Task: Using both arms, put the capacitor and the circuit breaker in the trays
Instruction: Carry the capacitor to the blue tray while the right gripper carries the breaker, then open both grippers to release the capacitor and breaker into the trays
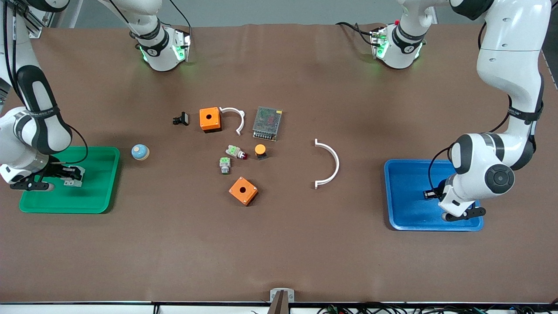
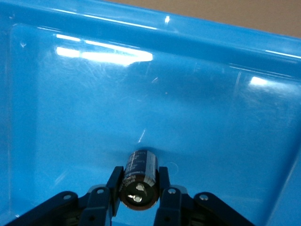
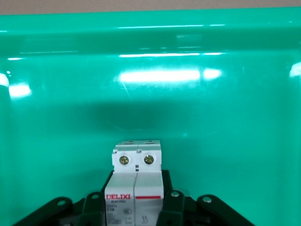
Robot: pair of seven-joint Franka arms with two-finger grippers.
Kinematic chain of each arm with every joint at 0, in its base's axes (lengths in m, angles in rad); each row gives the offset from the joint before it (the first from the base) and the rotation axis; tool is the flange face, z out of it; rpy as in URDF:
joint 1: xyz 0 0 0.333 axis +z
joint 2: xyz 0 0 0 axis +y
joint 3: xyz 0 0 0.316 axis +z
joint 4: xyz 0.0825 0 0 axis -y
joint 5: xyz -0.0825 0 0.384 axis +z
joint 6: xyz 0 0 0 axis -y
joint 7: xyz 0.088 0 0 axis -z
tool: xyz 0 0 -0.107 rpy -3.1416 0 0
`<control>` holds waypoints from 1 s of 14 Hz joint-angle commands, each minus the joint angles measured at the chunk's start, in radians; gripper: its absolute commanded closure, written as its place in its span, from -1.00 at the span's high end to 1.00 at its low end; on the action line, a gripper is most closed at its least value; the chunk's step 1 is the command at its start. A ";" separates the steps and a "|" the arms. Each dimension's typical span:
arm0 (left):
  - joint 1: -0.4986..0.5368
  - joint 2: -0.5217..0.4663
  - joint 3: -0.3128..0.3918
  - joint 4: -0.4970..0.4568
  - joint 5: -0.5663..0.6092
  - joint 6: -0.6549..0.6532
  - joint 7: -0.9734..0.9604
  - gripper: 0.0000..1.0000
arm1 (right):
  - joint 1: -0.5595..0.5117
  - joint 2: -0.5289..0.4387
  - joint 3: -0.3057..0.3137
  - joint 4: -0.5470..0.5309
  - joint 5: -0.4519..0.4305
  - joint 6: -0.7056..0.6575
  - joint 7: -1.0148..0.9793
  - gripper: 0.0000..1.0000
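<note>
My left gripper is holding the capacitor [image 2: 138, 181] over the blue tray's bottom, inside the tray's rim. It needs to let go now, and the capacitor would stay there.
My left gripper [image 1: 432, 194] is low over the blue tray [image 1: 409, 209], shut on the capacitor [image 1: 428, 194]. In the left wrist view the capacitor [image 2: 138, 181], a black cylinder with a silvery end, sits between the fingers of the left gripper [image 2: 138, 190] just above the blue tray's floor [image 2: 211, 117]. My right gripper [image 1: 75, 175] is low over the green tray [image 1: 98, 192], shut on the circuit breaker [image 1: 72, 181]. In the right wrist view the white-and-grey circuit breaker [image 3: 136, 181] is clamped in the right gripper [image 3: 136, 207] over the green tray's floor [image 3: 211, 117].
In the table's middle lie two orange boxes [image 1: 210, 119] [image 1: 243, 190], two white arcs [image 1: 234, 117] [image 1: 329, 163], a mesh-covered power supply [image 1: 267, 123], a black clip [image 1: 181, 118], an orange-capped button [image 1: 260, 151], two grey-and-green push-buttons [image 1: 235, 151] [image 1: 225, 165]. A blue-topped knob [image 1: 140, 152] sits beside the green tray.
</note>
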 commanded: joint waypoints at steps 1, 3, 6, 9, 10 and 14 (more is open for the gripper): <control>0.011 0.004 -0.008 -0.006 0.009 0.009 0.006 -0.64 | -0.021 -0.001 0.029 -0.003 0.025 -0.001 -0.014 -0.96; 0.012 0.005 -0.008 -0.006 0.006 0.009 0.005 -0.62 | -0.020 -0.001 0.029 0.000 0.025 -0.003 -0.016 0.69; 0.012 0.007 -0.008 -0.007 -0.006 0.009 0.005 -0.60 | -0.009 -0.004 0.029 0.025 0.023 -0.020 -0.019 1.00; 0.012 0.005 -0.008 -0.006 -0.014 0.009 0.006 -0.10 | 0.023 -0.015 0.029 0.162 0.016 -0.206 -0.013 1.00; 0.011 -0.007 -0.008 -0.006 -0.015 0.001 0.006 0.76 | 0.041 -0.017 0.028 0.228 0.011 -0.295 -0.008 1.00; 0.011 -0.189 -0.008 -0.041 -0.015 -0.170 0.054 0.99 | 0.124 -0.026 0.023 0.425 -0.015 -0.569 0.103 1.00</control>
